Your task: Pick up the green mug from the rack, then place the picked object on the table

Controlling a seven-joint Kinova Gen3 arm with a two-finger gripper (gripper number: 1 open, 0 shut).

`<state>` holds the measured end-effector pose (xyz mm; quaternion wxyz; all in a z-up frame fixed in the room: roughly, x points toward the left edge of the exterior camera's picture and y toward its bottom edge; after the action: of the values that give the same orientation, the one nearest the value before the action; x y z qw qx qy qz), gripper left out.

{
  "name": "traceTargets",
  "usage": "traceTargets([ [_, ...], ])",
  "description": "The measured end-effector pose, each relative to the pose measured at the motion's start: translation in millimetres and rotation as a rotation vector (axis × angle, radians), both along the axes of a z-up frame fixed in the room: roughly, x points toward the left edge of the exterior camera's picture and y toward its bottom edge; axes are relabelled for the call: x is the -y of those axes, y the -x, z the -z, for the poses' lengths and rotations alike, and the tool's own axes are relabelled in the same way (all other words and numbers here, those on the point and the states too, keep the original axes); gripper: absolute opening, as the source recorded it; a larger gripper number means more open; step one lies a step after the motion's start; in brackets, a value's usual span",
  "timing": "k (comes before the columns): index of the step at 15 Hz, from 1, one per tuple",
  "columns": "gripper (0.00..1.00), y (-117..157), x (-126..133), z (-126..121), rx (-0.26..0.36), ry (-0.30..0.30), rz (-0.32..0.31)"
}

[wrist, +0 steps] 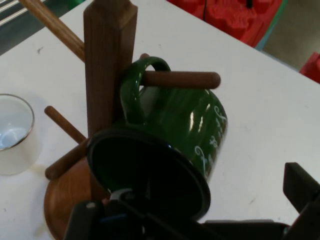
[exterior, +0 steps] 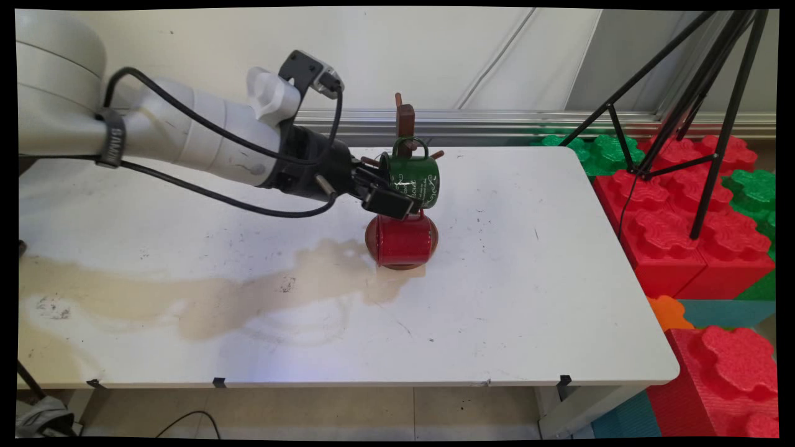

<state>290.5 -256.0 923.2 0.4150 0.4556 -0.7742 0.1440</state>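
I should grab the green mug by its rim [wrist: 204, 186] with my gripper next, and then I can lift the mug off the wooden peg [wrist: 187, 80].
A green mug [exterior: 413, 177] [wrist: 185, 125] with white lettering hangs by its handle on a peg of a wooden mug tree [exterior: 405, 121] [wrist: 107, 65]. My gripper [exterior: 388, 194] [wrist: 210, 202] is open at the mug's mouth. One finger sits at the rim's dark opening and the other stands well off to the side. A red mug [exterior: 402, 239] hangs lower on the same tree, just under the gripper. In the hand view, a white mug [wrist: 15, 132] stands on the table beyond the tree's round base [wrist: 62, 200].
The arm's brownish shadow [exterior: 205, 298] falls across the white table [exterior: 528, 279] from the tree toward the left. A black tripod [exterior: 714, 124] and red and green foam blocks [exterior: 683, 223] stand off the table's right side.
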Motion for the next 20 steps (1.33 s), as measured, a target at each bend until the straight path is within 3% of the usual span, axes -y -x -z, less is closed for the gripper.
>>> traceTargets([
  [10, 1.00, 12, 15, 18, -0.074, -0.003, -0.034],
  [11, 0.00, 12, 15, 18, -0.079, -0.002, -0.036],
  [20, 0.00, 4, 7, 11, -0.124, 0.013, -0.038],
])
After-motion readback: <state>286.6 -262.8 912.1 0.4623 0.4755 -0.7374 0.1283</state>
